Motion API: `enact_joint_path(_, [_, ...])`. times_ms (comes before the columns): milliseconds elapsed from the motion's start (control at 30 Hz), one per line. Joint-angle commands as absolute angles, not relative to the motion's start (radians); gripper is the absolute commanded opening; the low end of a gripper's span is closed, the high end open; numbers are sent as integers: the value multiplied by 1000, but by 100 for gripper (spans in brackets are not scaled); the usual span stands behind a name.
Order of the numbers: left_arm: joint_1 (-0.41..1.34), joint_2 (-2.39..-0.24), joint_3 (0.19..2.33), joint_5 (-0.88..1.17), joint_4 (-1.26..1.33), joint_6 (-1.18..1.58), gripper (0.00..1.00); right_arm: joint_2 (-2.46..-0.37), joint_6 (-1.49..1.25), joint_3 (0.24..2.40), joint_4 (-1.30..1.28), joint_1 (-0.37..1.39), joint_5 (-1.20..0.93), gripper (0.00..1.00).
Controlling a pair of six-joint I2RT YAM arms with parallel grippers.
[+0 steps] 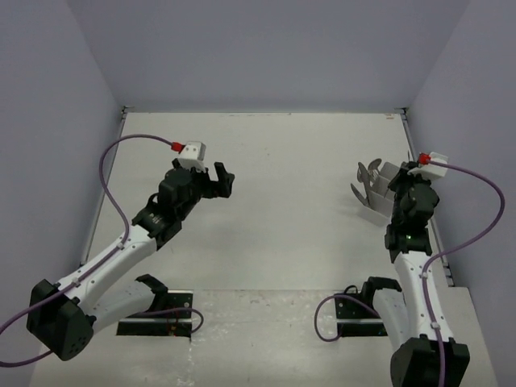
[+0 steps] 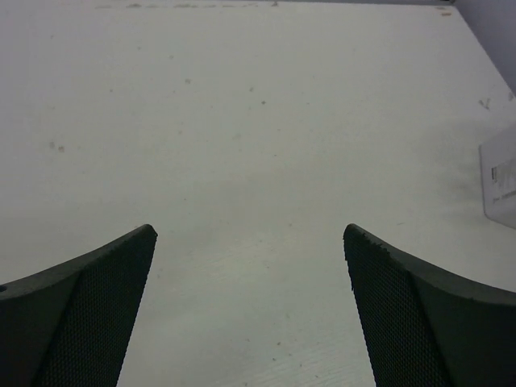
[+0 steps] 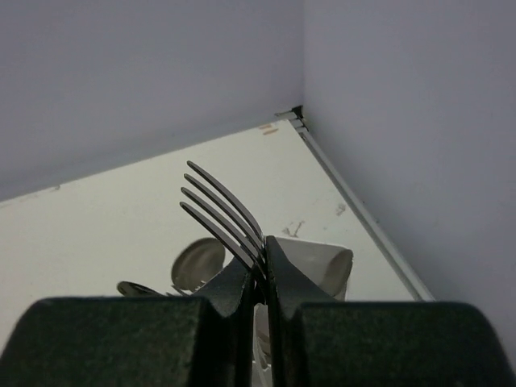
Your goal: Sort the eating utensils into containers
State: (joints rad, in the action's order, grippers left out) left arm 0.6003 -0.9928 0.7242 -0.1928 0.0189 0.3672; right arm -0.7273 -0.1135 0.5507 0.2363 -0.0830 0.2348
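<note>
I should first move the silver fork about 7 cm outward and about 5 cm down to the open section of the pale white container with my right gripper. The section is still beyond my fingers, so the fork would likely drop short if I opened now.
My right gripper (image 3: 264, 260) is shut on a silver fork (image 3: 223, 211), whose tines stick up and to the left past the fingertips. Just beyond it stands the pale white container (image 3: 324, 266), with a spoon bowl (image 3: 197, 262) and other eating utensils leaning out to its left. From above, that container (image 1: 385, 196) sits at the right of the table with utensils (image 1: 367, 174) fanning out of it, and the right gripper (image 1: 401, 182) is right at it. My left gripper (image 1: 222, 179) hangs open over bare table left of centre, its fingers (image 2: 105, 298) wide apart with nothing between them.
Grey walls close the table on the left, back and right. The right wall and the table's raised edge (image 3: 363, 214) run close beside the container. A corner of a white box (image 2: 500, 177) shows at the right edge of the left wrist view.
</note>
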Motion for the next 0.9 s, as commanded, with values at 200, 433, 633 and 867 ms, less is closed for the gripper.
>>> enact_joint_path(200, [437, -1012, 680, -101, 57, 454, 100, -951, 47, 450, 682, -224, -41, 0])
enact_joint_path(433, [439, -1019, 647, -35, 107, 468, 100, -990, 23, 486, 703, -233, -110, 0])
enact_joint_path(633, [439, -1005, 630, -55, 107, 454, 100, -954, 55, 592, 531, -235, -106, 0])
enact_joint_path(867, [439, -1006, 629, -92, 100, 446, 100, -1067, 86, 578, 595, -235, -135, 0])
